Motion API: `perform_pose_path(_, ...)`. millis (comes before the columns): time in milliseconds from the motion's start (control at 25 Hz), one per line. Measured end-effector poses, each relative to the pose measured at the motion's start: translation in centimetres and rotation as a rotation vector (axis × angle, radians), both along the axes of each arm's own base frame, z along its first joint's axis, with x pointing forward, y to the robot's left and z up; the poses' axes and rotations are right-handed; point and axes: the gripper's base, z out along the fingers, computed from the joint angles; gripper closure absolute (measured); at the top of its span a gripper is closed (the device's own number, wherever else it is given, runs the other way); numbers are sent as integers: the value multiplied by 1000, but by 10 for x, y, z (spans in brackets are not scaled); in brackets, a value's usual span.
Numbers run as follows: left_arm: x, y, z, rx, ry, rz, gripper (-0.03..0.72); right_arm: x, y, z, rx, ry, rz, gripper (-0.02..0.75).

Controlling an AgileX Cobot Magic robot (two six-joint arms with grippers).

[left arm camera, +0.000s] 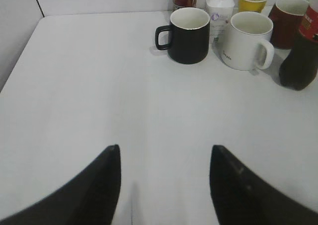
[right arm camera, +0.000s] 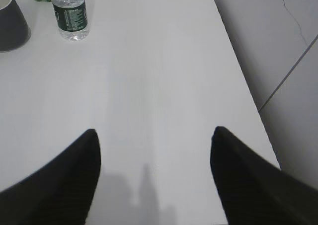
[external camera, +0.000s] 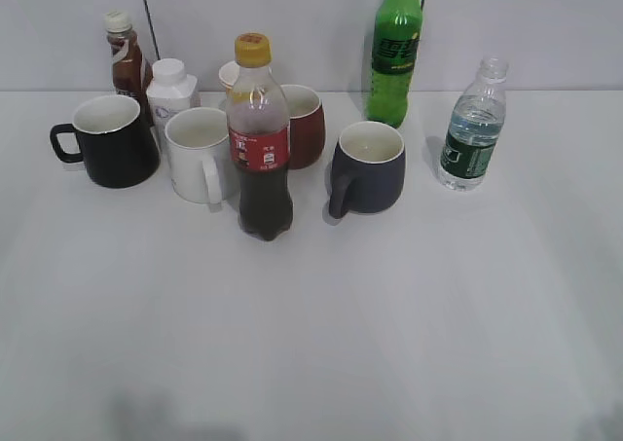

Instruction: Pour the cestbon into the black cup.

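The left gripper should next grab the black cup by the handle (external camera: pixel 63 144), which sticks out into open space, since the white mug (external camera: pixel 199 156) crowds the cup on one side.
The cestbon (external camera: pixel 473 129), a small clear bottle with a dark green label, stands upright at the back right with no cap; it also shows in the right wrist view (right arm camera: pixel 70 12). The black cup (external camera: pixel 110 141) stands at the back left, handle to the left, and shows in the left wrist view (left arm camera: pixel 188 35). My left gripper (left arm camera: pixel 164 153) is open and empty over bare table, well in front of the black cup. My right gripper (right arm camera: pixel 154 135) is open and empty, well short of the cestbon. Neither gripper shows in the exterior view.
A cola bottle (external camera: pixel 260 139), white mug (external camera: pixel 200 155), dark red mug (external camera: pixel 303 125), grey-blue mug (external camera: pixel 367 166), tall green soda bottle (external camera: pixel 394 52), brown sauce bottle (external camera: pixel 126 59) and white bottle (external camera: pixel 171 91) crowd the back. The table's right edge (right arm camera: pixel 243 86) is near my right gripper.
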Motion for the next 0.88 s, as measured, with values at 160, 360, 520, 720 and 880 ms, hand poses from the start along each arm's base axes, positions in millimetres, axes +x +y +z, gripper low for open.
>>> perform_pose_path(160, 0, 0, 0, 0, 0, 0, 253, 0, 0, 0, 0, 0, 0, 203)
perform_pose_path(360, 0, 0, 0, 0, 0, 0, 253, 0, 0, 0, 0, 0, 0, 203)
perform_pose_path(520, 0, 0, 0, 0, 0, 0, 253, 0, 0, 0, 0, 0, 0, 203)
perform_pose_path(720, 0, 0, 0, 0, 0, 0, 253, 0, 0, 0, 0, 0, 0, 203)
perform_pose_path(880, 0, 0, 0, 0, 0, 0, 253, 0, 0, 0, 0, 0, 0, 203)
